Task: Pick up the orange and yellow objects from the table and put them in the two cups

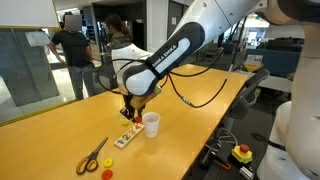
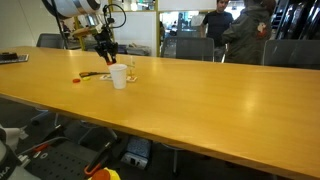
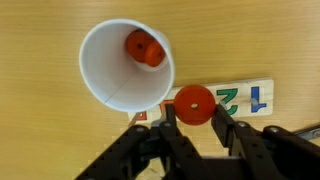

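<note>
My gripper should keep holding the red-orange disc, because it hangs outside the white cup's rim and would drop onto the tray if I opened now.
My gripper is shut on a red-orange disc with a small centre hole, held between the two fingertips. It hangs just beside the white cup, above the tray. Two more red-orange discs lie inside the white cup. In both exterior views the gripper hovers close by the white cup. A red disc and a yellow one lie on the table near the scissors. The clear cup stands near the white cup, by the tray.
A pale rectangular tray with coloured numbers lies under the gripper. Orange-handled scissors lie on the wooden table. A red button on a yellow base sits off the table edge. People stand in the background.
</note>
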Controlling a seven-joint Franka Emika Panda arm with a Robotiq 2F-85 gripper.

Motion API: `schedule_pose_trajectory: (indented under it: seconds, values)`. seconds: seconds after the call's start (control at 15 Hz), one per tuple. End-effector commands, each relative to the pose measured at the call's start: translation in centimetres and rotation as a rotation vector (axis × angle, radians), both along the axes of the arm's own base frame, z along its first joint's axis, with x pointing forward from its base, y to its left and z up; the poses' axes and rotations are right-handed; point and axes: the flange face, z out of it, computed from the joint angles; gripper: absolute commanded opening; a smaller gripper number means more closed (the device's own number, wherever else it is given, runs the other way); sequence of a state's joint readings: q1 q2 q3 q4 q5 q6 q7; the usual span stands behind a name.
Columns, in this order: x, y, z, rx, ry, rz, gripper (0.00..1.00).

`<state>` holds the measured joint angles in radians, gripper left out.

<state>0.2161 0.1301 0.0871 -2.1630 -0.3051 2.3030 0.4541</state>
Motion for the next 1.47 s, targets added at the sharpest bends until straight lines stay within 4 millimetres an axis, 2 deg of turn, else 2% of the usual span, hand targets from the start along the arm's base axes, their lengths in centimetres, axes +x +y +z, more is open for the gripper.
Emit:
schedule_pose_trajectory:
  seconds: [0.0, 0.2, 0.47, 0.93, 1.27, 1.33, 1.4]
  values:
    - [1.1, -1.7, 2.3, -0.05, -0.026, 0.024, 0.24]
    - [1.5, -2.7, 3.3, -0.071, -0.047, 0.024, 0.24]
    - [1.6, -3.9, 3.5, -0.134, -0.002, -0.014, 0.24]
    - [1.6, -5.6, 2.3, -0.136, 0.081, -0.039, 0.24]
    - [1.5, -6.1, 1.5, -0.124, 0.125, -0.044, 0.24]
    - [1.4, -6.1, 1.4, -0.114, 0.133, -0.044, 0.39]
    - [1.4, -6.0, 1.3, -0.098, 0.142, -0.046, 0.66]
